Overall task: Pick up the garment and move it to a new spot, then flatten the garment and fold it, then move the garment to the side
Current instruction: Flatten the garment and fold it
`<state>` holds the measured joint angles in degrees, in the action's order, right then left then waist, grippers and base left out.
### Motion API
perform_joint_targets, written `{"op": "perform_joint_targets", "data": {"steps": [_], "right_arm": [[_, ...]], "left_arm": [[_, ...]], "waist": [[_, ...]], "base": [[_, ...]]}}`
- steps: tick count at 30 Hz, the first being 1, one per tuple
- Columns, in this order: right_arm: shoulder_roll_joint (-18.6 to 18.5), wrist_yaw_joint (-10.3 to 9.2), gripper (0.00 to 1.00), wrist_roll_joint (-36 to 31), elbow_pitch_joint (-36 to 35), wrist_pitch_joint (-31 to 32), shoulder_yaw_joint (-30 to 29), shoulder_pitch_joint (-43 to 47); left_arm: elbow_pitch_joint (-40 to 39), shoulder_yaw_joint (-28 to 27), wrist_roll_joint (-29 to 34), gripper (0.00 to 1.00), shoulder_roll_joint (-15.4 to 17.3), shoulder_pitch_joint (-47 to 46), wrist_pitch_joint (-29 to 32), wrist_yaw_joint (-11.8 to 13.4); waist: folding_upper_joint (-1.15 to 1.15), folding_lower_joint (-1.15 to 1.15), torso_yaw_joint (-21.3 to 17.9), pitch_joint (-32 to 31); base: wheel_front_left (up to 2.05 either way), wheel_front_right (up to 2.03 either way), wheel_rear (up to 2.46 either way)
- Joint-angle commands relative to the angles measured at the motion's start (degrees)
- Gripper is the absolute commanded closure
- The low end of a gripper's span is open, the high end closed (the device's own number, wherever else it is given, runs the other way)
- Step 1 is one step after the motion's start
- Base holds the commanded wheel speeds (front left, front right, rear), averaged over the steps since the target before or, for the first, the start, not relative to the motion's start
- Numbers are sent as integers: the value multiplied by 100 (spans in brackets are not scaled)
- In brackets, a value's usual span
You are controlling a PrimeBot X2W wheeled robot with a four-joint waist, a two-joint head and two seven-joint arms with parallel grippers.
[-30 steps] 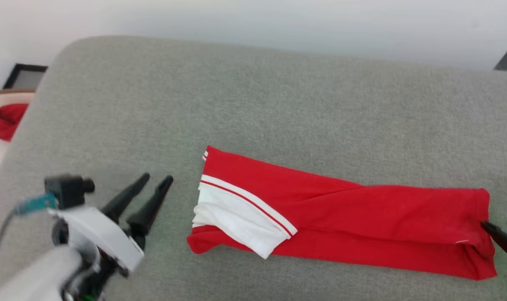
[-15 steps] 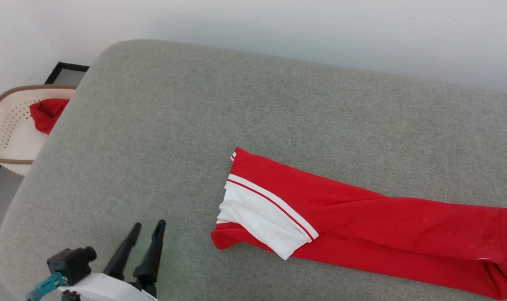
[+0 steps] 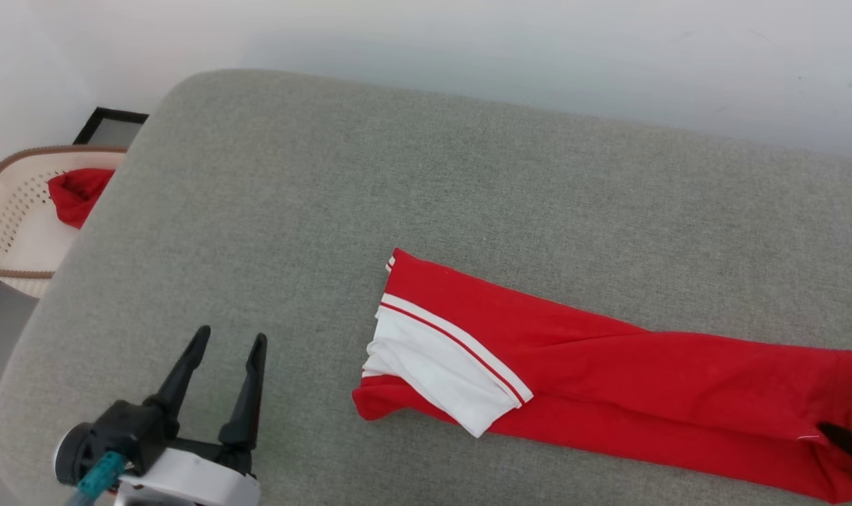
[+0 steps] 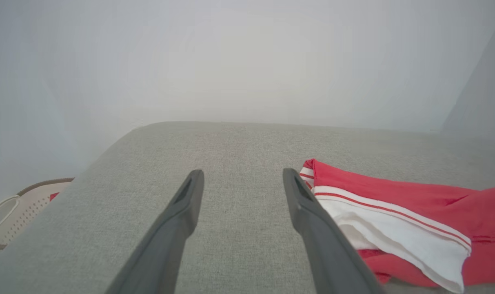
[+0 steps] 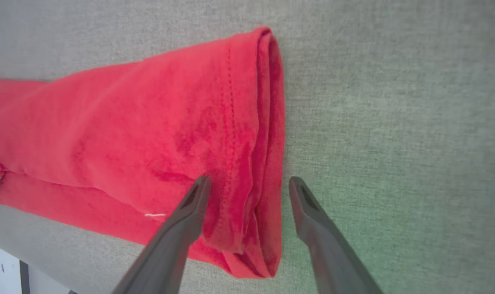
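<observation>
The garment [image 3: 608,379] lies slack with its layered hem edges standing up at the garment's end. The right gripper pinches that hem end [image 3: 844,426] next.
The garment [image 3: 608,379] lies folded into a long red strip on the grey cushion [image 3: 327,211], with a white sleeve and striped trim showing at its left end. My left gripper [image 3: 230,336] stands open over bare cushion to the left of the sleeve end, holding nothing. Its wrist view shows the garment [image 4: 394,220] just right of the open left gripper [image 4: 242,173]. My right gripper [image 5: 250,179] is open with its fingers on either side of the garment's [image 5: 149,134] folded hem end. One right fingertip [image 3: 843,439] shows at that end.
A cream perforated basket [image 3: 11,211] holding a red cloth [image 3: 74,193] sits on the floor beyond the cushion's left edge, next to a black frame [image 3: 109,123]. A white wall runs behind the cushion. Bare cushion stretches above and to the left of the garment.
The camera shifted early on. Since half a second ago my left gripper has come further up into view, and a right fingertip has reappeared at the garment's right end. The garment lies as before.
</observation>
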<state>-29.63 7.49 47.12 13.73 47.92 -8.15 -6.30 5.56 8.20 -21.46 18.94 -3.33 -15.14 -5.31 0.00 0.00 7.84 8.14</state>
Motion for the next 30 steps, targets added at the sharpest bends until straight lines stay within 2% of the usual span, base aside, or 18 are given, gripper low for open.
{"op": "perform_joint_targets", "data": {"steps": [1,11,12,13,14,17,21,30], "right_arm": [[92,0,0,-113,80,71,3,-125],[786,0,0,-1114,859,283,-102,-669],[847,0,22,-1194,907,296,-71,-703],[911,0,66,-1263,941,289,-49,-737],[974,0,100,-1310,970,277,-43,-766],[1086,2,100,-1346,981,199,-79,-852],[953,-5,100,-1346,896,-117,-388,-991],[188,-4,100,-1587,985,-677,-1408,-963]], "left_arm": [[-26,-72,137,0,-81,69,5,-41],[157,-340,629,0,-475,-66,5,-193],[181,-355,649,0,-495,-77,5,-202],[202,-364,671,0,-508,-90,5,-211],[224,-379,678,0,-522,-102,5,-217],[280,-409,754,0,-502,-105,5,-217],[279,-440,782,0,-462,-48,5,-221],[174,-548,713,0,-388,-20,5,-224]], "waist": [[0,0,10,21],[0,0,105,267],[0,0,111,285],[0,0,115,303],[0,0,116,317],[0,0,86,347],[0,0,-24,371],[0,0,-396,545]], "base": [[0,0,0],[0,0,0],[0,0,0],[0,0,0],[0,0,0],[0,0,0],[0,0,0],[0,0,0]]}}
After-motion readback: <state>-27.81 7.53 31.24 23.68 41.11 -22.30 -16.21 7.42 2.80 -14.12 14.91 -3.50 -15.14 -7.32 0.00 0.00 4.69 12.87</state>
